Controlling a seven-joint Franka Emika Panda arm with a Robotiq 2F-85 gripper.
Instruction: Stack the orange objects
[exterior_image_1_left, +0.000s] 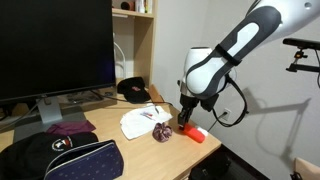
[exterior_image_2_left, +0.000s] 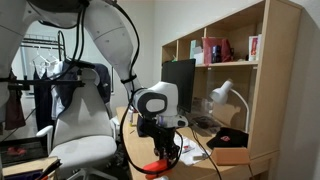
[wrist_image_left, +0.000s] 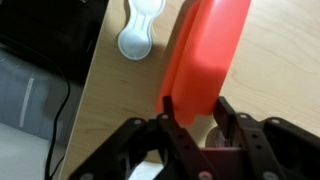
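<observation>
The upper orange block in my fingers lies lengthwise on the lower orange block, so my gripper releases the upper orange block next.
An orange block fills the middle of the wrist view, with its near end between my fingers. My gripper is narrowed onto that end and looks shut on it. In both exterior views the gripper is low over the desk's front corner, with the orange block at its tips, at or just above the desk top. I make out one orange shape only. Whether the other orange block lies under it I cannot tell.
A dark maroon scrunchie sits just beside the gripper, with a white sheet behind it. A small white object lies near the desk edge. A monitor, a dark bag and a black cap stand farther off.
</observation>
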